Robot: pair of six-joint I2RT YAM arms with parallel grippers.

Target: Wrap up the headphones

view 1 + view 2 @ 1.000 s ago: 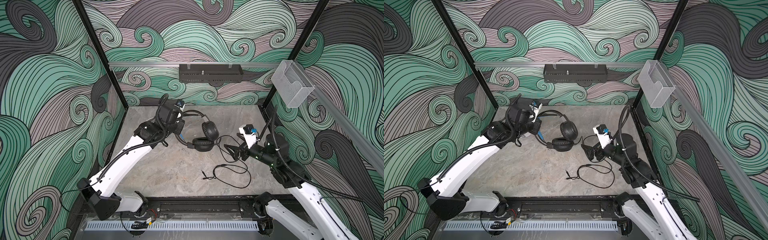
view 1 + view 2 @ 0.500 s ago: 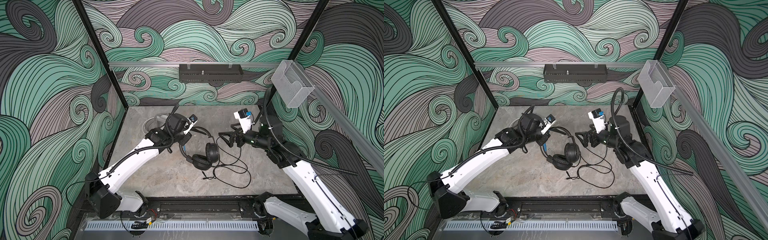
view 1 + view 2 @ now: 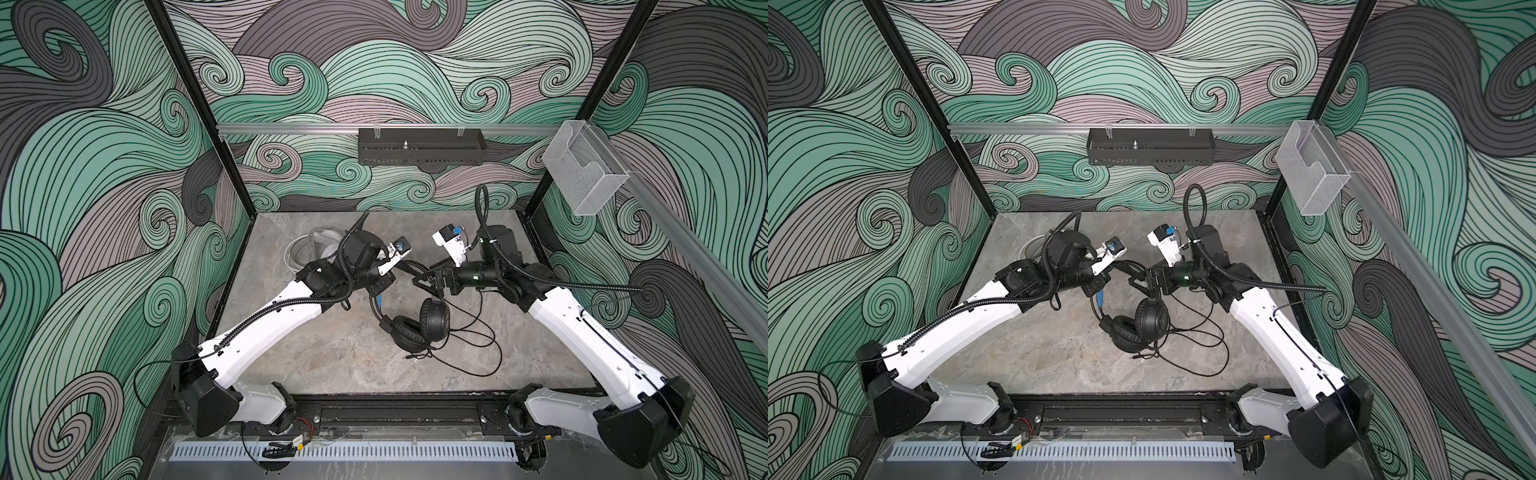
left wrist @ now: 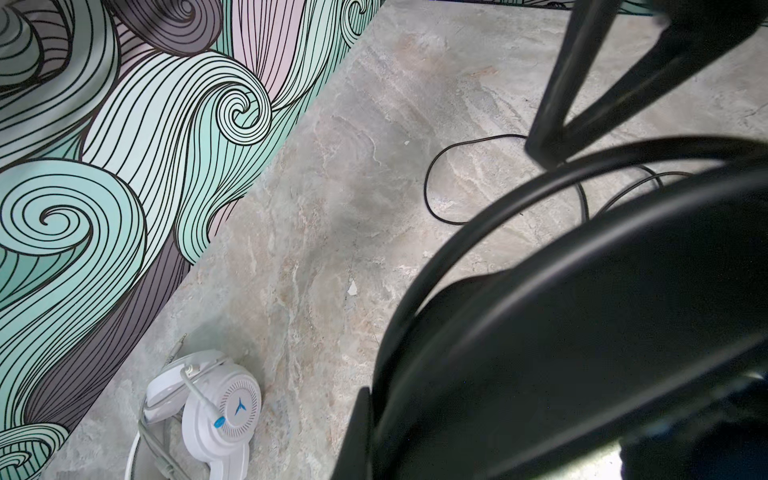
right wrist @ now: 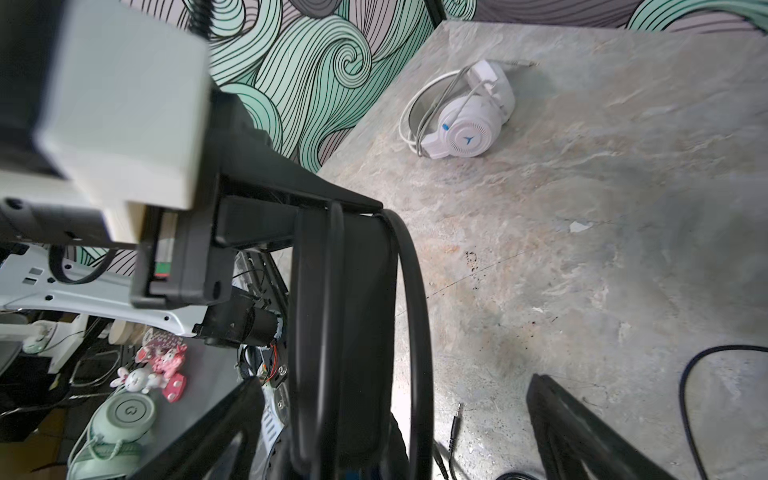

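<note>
The robot's right gripper needs to grab the headband's side (image 3: 417, 266) opposite the left gripper, so that the left gripper can let go of the headset.
The black headphones (image 3: 419, 328) hang by their headband (image 5: 345, 311) over the middle of the table in both top views, ear cups (image 3: 1138, 324) low. My left gripper (image 3: 384, 282) is shut on the headband's left side; the band fills the left wrist view (image 4: 582, 332). My right gripper (image 3: 424, 278) is open, its two fingers (image 5: 582, 436) straddling the band without closing on it. The black cord (image 3: 478, 345) trails in loose loops on the table, and its jack plug (image 5: 455, 419) lies there too. The white headphones (image 5: 461, 112) lie at the back left, cord around them.
A black rack (image 3: 419, 151) hangs on the back wall rail. A silver wire-mesh holder (image 3: 582, 174) is mounted on the right rail. Patterned walls close the table at the left, back and right. A black rail (image 3: 395, 411) borders the table's front edge.
My left gripper carried the black headphones from the back left toward the table's middle. My right arm swung left, bringing its open jaws around the headband.
</note>
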